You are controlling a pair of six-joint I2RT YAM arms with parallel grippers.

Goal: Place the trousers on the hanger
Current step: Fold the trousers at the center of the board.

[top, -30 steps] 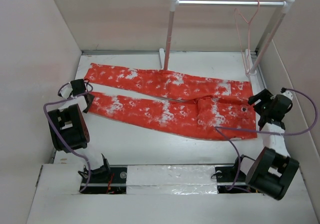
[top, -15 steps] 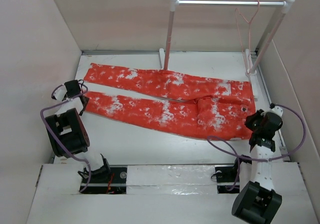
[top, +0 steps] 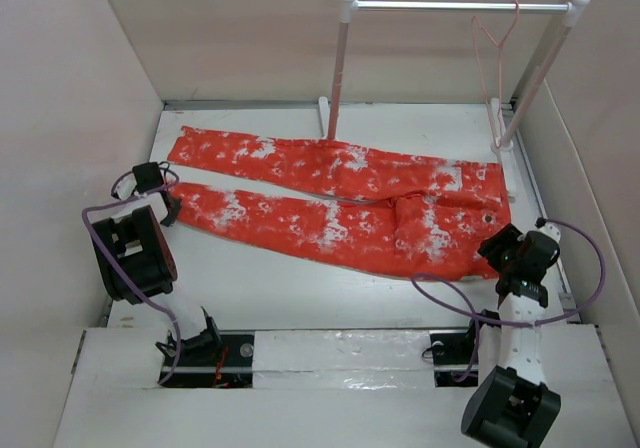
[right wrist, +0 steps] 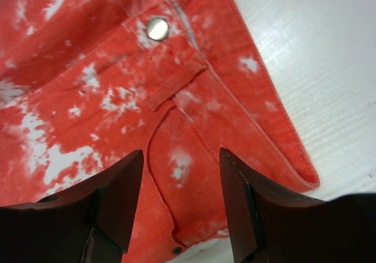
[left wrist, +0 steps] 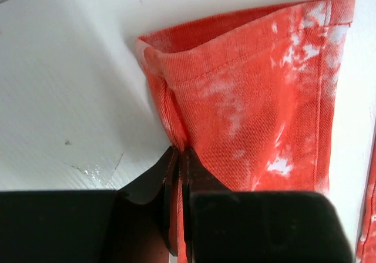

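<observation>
My right gripper is going to grab the trousers' near waist corner next, to match the held cuff. It will then fold the trousers lengthwise for the hanger.
The orange-red trousers with white splotches lie flat across the table, legs to the left and waist to the right. My left gripper is at the cuff of the near leg. In the left wrist view it is shut on the folded side edge of the trousers. My right gripper hovers open over the near right corner of the waist. In the right wrist view its fingers straddle the curved seam of a front pocket of the trousers, below a metal button. The thin pink hanger hangs on the rail at the back right.
A white rail on two posts stands at the back of the table, its feet just behind the trousers. Beige walls close in left, back and right. The right wall is close beside my right arm.
My left gripper has shut on the cuff edge of the near leg. My right gripper has moved from the right of the waist toward me, to its near corner.
</observation>
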